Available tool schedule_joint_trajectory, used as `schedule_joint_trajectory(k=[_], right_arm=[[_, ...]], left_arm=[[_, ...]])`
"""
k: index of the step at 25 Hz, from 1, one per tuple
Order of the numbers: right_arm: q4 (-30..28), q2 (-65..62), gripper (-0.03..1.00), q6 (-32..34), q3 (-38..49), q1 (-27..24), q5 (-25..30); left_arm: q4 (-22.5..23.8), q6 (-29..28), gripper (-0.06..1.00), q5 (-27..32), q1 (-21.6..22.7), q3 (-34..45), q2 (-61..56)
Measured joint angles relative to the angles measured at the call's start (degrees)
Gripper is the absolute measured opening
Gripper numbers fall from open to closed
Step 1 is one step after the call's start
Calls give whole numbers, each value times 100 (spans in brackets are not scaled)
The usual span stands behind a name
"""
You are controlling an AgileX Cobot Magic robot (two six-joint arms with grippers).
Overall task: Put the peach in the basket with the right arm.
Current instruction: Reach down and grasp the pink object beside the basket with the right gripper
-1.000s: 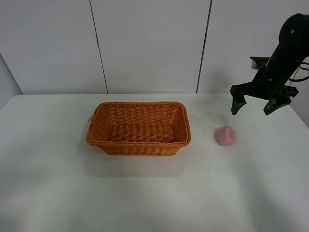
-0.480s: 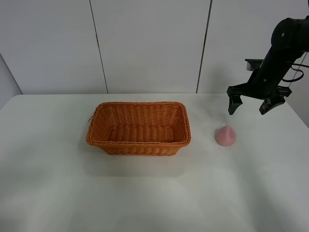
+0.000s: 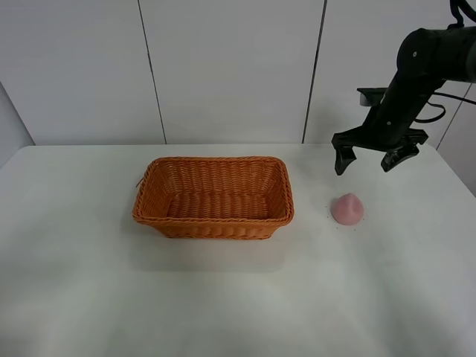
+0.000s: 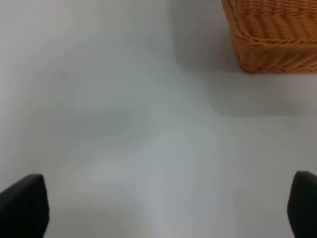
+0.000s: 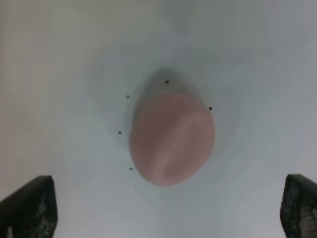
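My right gripper grips the peach by its rounded body (image 3: 347,209) next, to put the peach in the basket (image 3: 213,196).
The pink peach (image 3: 347,209) sits on the white table, to the right of the orange wicker basket (image 3: 213,196), which has nothing in it. My right gripper (image 3: 365,161) hangs open above and just behind the peach, fingers spread wide and pointing down. The right wrist view looks straight down on the peach (image 5: 172,139), centred between the two black fingertips (image 5: 29,207) at the frame's edges. The left gripper (image 4: 158,208) is open over bare table, with a corner of the basket (image 4: 270,34) ahead of it; that arm is outside the exterior high view.
The white table (image 3: 223,297) stretches wide around the basket and peach. A white panelled wall (image 3: 223,67) stands behind its back edge. A few tiny dark specks (image 5: 127,96) lie around the peach.
My right arm has moved left and slightly down, bringing the open gripper from the right of the peach to over it. Peach and basket have not moved.
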Motion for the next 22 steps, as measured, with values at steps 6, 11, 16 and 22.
schedule_joint_trajectory(k=[6, 11, 16, 22], right_arm=[[-24, 101, 70, 0, 0, -33, -25], [-12, 537, 70, 0, 0, -39, 7], [99, 1012, 70, 52, 0, -47, -174], [104, 1402, 70, 104, 0, -47, -397]], left_arm=[[0, 0, 99, 0, 0, 0, 0], [0, 0, 99, 0, 0, 0, 0], [0, 0, 99, 0, 0, 0, 0], [0, 0, 99, 0, 0, 0, 0]])
